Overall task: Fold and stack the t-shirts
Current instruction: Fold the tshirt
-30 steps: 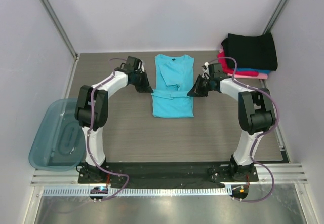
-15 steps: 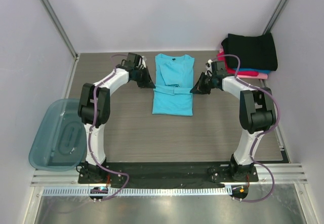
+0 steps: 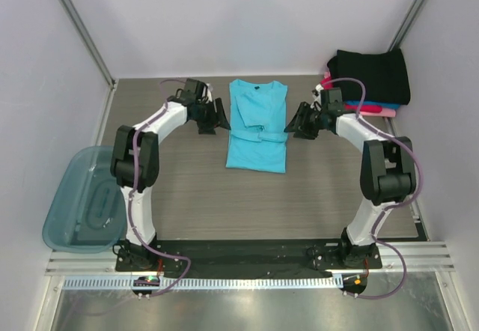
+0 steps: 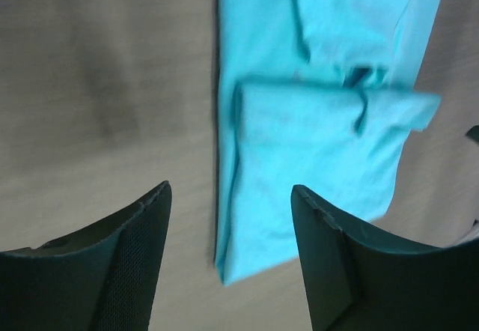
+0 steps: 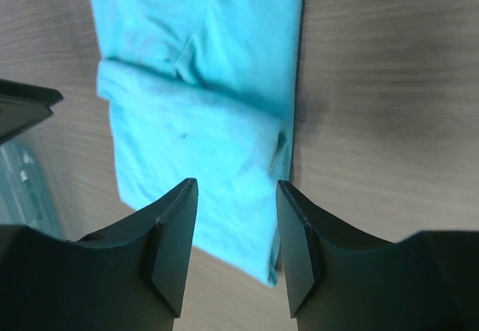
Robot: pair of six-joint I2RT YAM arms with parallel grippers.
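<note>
The turquoise t-shirt needs its hem folded toward the collar [image 3: 257, 86], so my right gripper will next grab the t-shirt by its near hem corner [image 3: 283, 170], opposite my left gripper.
A bright turquoise t-shirt [image 3: 257, 130] lies flat in the middle of the table, folded narrow with a band of cloth across its middle. It fills the left wrist view [image 4: 314, 144] and the right wrist view [image 5: 202, 84]. My left gripper [image 3: 213, 117] hovers open at the shirt's left edge, with nothing between its fingers [image 4: 230, 189]. At the shirt's right edge my right gripper [image 3: 297, 125] is open and empty too [image 5: 236, 183]. Folded t-shirts are stacked at the back right: black [image 3: 374, 75] on top, pink [image 3: 327, 84] and blue [image 3: 378, 108] beneath.
A translucent blue-grey bin [image 3: 82, 200] sits off the table's left edge, near the left arm's base. Grey walls close in the back and sides. The arm bases stand at the near edge on a black rail [image 3: 247, 250].
Both grippers have gone from shut to open, letting go of the turquoise cloth. They have drawn back outward and slightly away from the shirt's sides. The folded band now rests on the shirt.
</note>
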